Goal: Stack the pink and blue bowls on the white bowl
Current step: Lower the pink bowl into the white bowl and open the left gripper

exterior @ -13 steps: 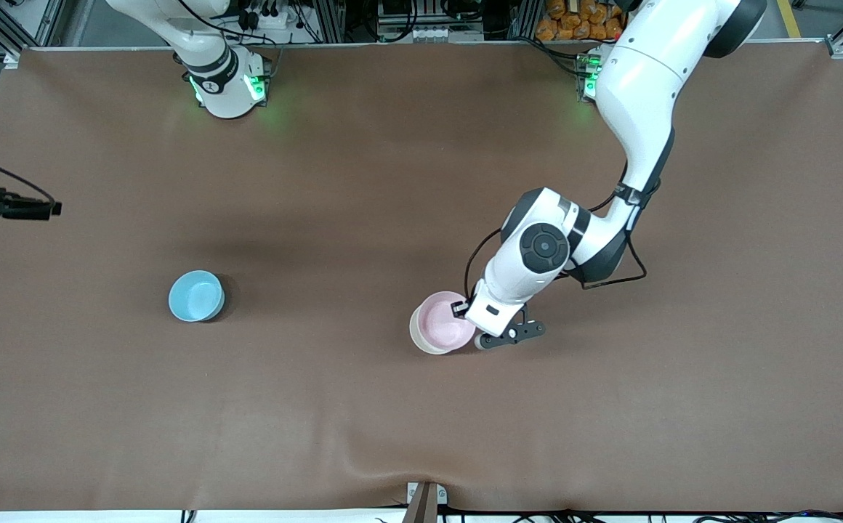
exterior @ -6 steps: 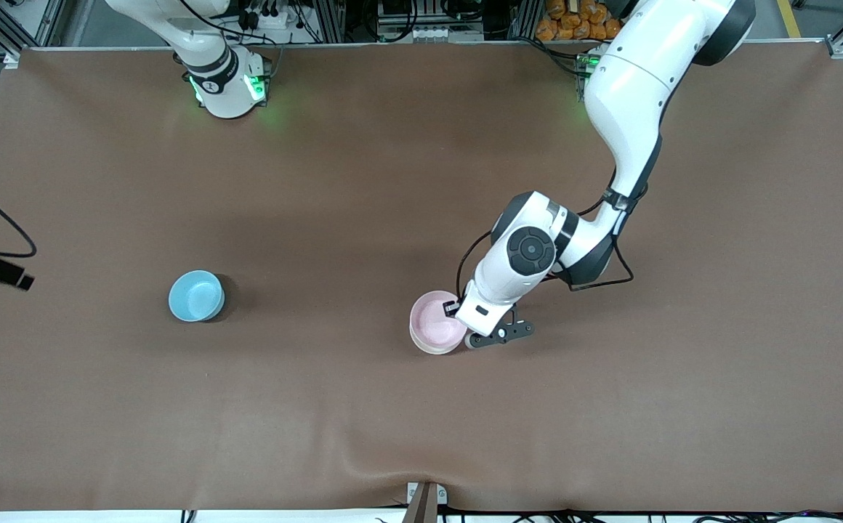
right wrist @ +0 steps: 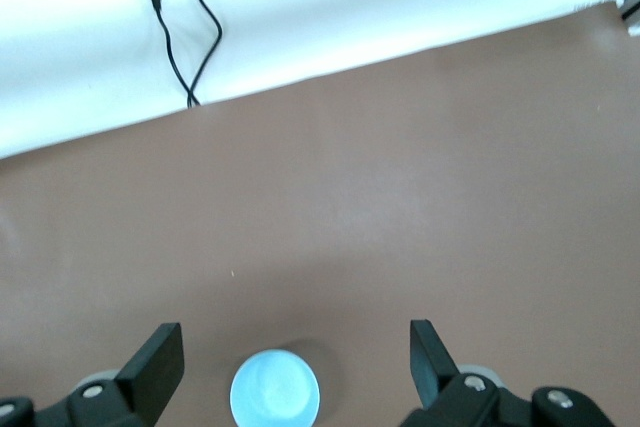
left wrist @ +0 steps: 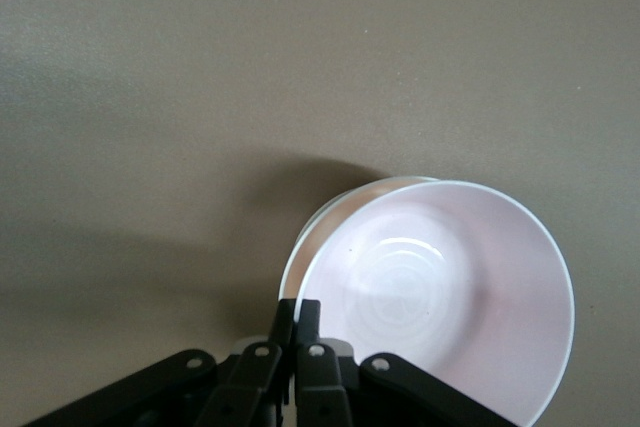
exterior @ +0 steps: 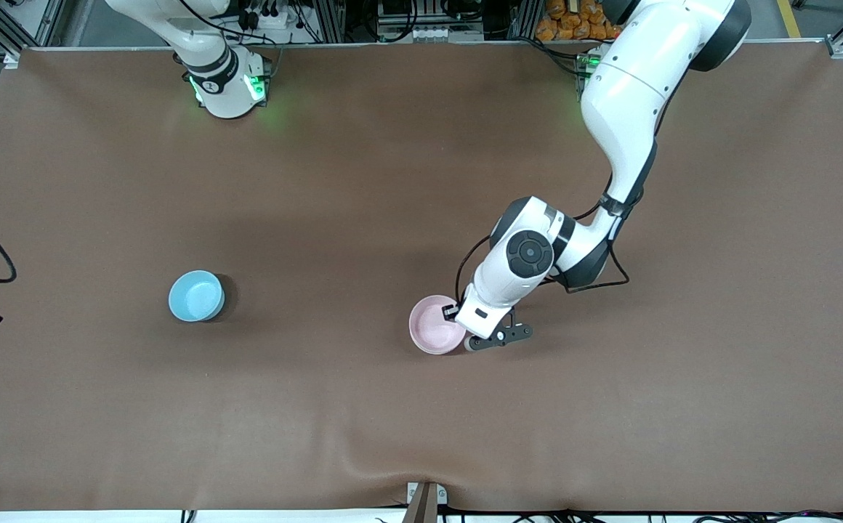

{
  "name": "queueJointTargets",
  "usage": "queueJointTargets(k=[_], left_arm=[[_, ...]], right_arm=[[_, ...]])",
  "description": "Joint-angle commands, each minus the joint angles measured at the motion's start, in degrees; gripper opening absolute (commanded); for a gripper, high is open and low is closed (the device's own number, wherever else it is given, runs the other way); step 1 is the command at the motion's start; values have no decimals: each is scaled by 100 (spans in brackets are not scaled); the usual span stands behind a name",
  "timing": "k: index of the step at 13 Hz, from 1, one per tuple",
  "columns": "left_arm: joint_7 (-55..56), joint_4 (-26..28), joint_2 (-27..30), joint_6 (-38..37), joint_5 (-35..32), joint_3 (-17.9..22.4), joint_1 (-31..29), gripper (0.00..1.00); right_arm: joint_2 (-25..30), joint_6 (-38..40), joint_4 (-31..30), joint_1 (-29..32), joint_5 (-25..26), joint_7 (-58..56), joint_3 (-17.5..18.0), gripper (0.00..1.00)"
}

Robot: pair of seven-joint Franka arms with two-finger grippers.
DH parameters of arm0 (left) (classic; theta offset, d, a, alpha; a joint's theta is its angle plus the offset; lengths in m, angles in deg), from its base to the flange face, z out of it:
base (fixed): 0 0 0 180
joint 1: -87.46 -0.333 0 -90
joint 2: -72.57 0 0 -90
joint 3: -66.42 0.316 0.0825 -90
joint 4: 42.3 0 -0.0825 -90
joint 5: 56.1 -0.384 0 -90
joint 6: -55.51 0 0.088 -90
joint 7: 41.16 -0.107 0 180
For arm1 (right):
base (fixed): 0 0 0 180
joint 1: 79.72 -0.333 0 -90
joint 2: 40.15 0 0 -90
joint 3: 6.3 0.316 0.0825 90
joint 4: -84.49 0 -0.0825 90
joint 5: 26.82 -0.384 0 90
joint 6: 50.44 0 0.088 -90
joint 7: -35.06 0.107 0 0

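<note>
The pink bowl [left wrist: 435, 292] sits over the white bowl's rim [left wrist: 335, 204] in the left wrist view. My left gripper is ready to open now: the pink bowl would rest in the white bowl.
The pink bowl [exterior: 436, 325] sits over the white bowl, which is hidden under it in the front view. In the left wrist view the pink bowl [left wrist: 440, 297] covers the white bowl, leaving only a sliver of its rim [left wrist: 303, 243] showing. My left gripper [exterior: 458, 314] [left wrist: 296, 309] is shut on the pink bowl's rim. The blue bowl [exterior: 196, 296] stands alone toward the right arm's end of the table. My right gripper [right wrist: 292, 347] is open and empty, high over the blue bowl [right wrist: 275, 389].
The brown table mat [exterior: 363, 181] carries nothing else. A small bracket [exterior: 425, 501] sits at the table edge nearest the front camera. A white strip with black cables [right wrist: 180, 37] runs along the table's edge in the right wrist view.
My left gripper has brought the pink bowl down and sideways over the white bowl, so the white rim no longer shows in the front view. The blue bowl has not moved.
</note>
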Motion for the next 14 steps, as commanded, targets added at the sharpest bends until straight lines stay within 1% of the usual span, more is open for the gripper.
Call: queueJointTargets(k=[1,4,5,7,8,9,10,11,14], left_arm=[[159,-130,-91,67,-147,61,72,0],[167,-130,-117,67,-147,61,72,0],[167,-130,-126,67,-138,53,72,8],[176,-130,-117,67,-129,61,72,35],[176,-130,-117,67,-120,53,72,41],[211,-130,-100,67,-111,53,72,60],[255,-138,-74,67,-111,53,72,63],[273,-147,-30,67,-111,44,72,68],[308,-138,146,-38,-129,53,55,70]], right_arm=[[-25,-391,-4,45,-14,66,6,100],[-34,-611,-4,63,-14,75,6,100],[-34,-725,-13,63,-5,66,-3,100],[-51,-936,-13,89,-5,66,-3,100],[-86,-972,-13,89,-5,66,-3,100],[-95,-981,-13,89,3,74,-3,100],[-104,-981,-13,89,3,75,-3,100],[-104,-1024,-13,89,3,66,-3,100],[-157,-1227,-13,98,3,66,-12,100]])
